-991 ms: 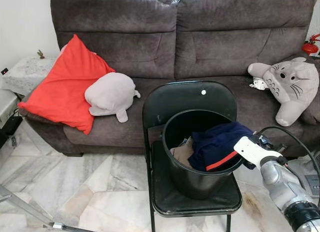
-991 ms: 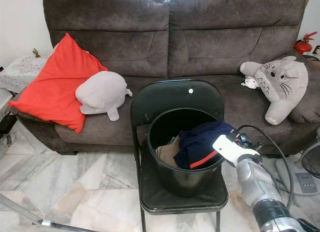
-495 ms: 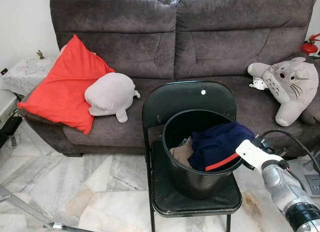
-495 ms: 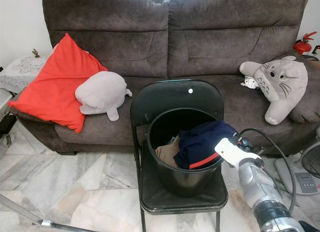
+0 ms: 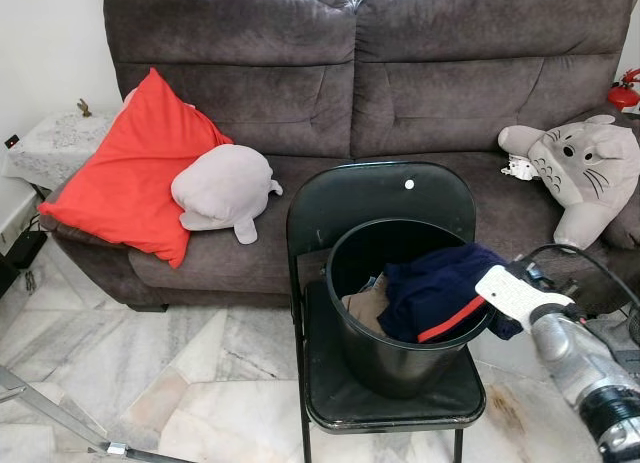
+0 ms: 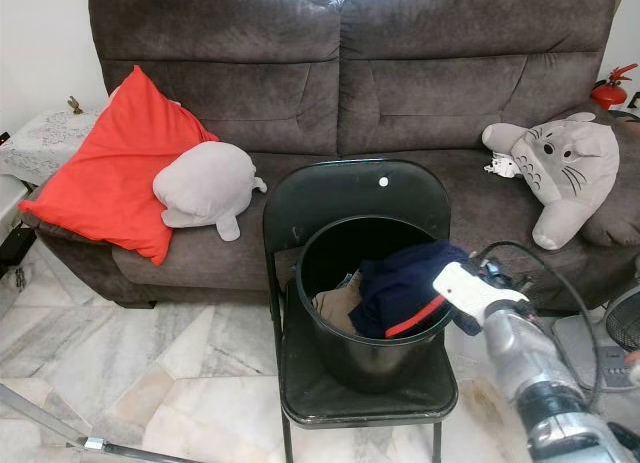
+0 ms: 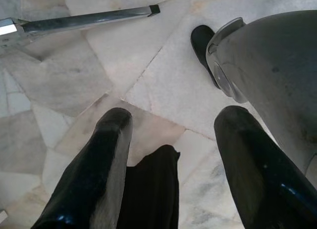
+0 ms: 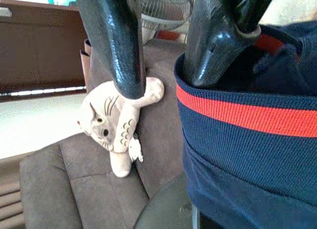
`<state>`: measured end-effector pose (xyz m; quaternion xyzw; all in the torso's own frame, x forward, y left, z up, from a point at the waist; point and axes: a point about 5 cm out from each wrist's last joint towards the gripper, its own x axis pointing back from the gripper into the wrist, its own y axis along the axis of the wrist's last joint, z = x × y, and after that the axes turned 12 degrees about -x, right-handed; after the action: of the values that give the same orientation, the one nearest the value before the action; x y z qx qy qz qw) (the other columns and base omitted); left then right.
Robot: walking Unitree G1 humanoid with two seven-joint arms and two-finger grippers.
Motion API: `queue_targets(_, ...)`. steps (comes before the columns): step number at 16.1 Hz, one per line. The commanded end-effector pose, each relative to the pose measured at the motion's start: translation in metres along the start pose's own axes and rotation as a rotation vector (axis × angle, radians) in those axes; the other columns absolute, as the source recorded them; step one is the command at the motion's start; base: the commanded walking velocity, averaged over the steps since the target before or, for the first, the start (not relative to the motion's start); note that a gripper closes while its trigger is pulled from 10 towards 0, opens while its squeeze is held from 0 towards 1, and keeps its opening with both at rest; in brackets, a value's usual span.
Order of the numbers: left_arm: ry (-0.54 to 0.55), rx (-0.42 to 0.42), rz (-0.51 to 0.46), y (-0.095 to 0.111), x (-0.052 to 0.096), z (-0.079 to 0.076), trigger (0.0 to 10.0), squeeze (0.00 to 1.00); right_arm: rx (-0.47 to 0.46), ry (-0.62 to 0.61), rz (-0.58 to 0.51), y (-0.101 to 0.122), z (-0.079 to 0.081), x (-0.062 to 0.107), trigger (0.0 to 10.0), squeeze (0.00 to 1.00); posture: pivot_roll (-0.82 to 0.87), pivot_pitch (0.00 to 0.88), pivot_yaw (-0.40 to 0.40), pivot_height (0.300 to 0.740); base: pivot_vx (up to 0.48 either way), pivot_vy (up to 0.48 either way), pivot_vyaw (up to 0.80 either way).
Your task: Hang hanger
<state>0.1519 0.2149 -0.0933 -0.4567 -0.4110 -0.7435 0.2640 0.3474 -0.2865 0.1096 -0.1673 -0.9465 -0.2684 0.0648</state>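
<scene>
The navy garment [image 8: 247, 155] hangs slack over the bucket, except for its red-striped hem [image 8: 185, 96], which stands up. My right gripper will grab the garment by that hem next.
A black bucket [image 5: 400, 353] stands on the seat of a black folding chair [image 5: 380, 198]. A navy garment with a red stripe [image 5: 435, 288] hangs over the bucket's right rim, with tan cloth [image 5: 362, 305] beside it. My right arm [image 5: 575, 353] reaches to that rim. In the right wrist view the right gripper [image 8: 166, 85] is open; one of its fingers [image 8: 213, 46] presses against the navy garment [image 8: 247, 155] and the other stands clear of it. My left gripper [image 7: 173, 117] hangs open above the marble floor.
Behind the chair is a dark sofa [image 5: 350, 93] with a red cushion [image 5: 135, 168], a grey plush [image 5: 222, 188] and a cat-like plush [image 5: 585, 173]. A metal bar [image 5: 50, 415] lies on the floor at lower left. A side table [image 5: 50, 143] stands at far left.
My right arm has shifted a little to the right and nearer the camera beside the bucket rim. The whole picture has shifted slightly. The tan cloth and bucket stay put, but the navy garment's edge has shifted a little to the right with the gripper.
</scene>
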Motion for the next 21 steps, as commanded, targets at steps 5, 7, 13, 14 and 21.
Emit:
queue_targets(5,-0.006,-0.024,0.03,-0.008,0.001,0.002,10.0,0.0,-0.012,0.025,0.023,-0.006,0.003,0.0,0.0,0.0,-0.05,0.074,0.086,0.74,0.0,0.0,0.0)
queue_targets(7,-0.005,-0.025,0.031,-0.009,0.002,0.002,10.0,0.0,-0.015,0.023,0.019,-0.005,0.004,0.0,0.0,0.0,-0.05,0.072,0.087,0.74,0.0,0.0,0.0)
queue_targets(13,-0.004,-0.027,0.032,-0.009,0.001,0.001,10.0,0.0,-0.053,0.032,0.0,-0.001,0.007,-0.001,0.0,0.0,-0.05,0.061,0.087,0.74,0.0,0.0,0.0)
queue_targets(14,-0.003,-0.027,0.031,-0.009,0.001,0.001,10.0,0.0,-0.052,0.032,-0.006,0.001,0.008,-0.001,0.0,0.0,-0.04,0.062,0.085,0.74,0.0,0.0,0.0)
queue_targets(21,-0.003,-0.022,0.032,-0.009,0.002,0.001,10.0,0.0,-0.136,0.025,-0.079,0.014,0.01,-0.001,0.0,0.0,-0.05,0.072,0.081,0.74,0.0,0.0,0.0)
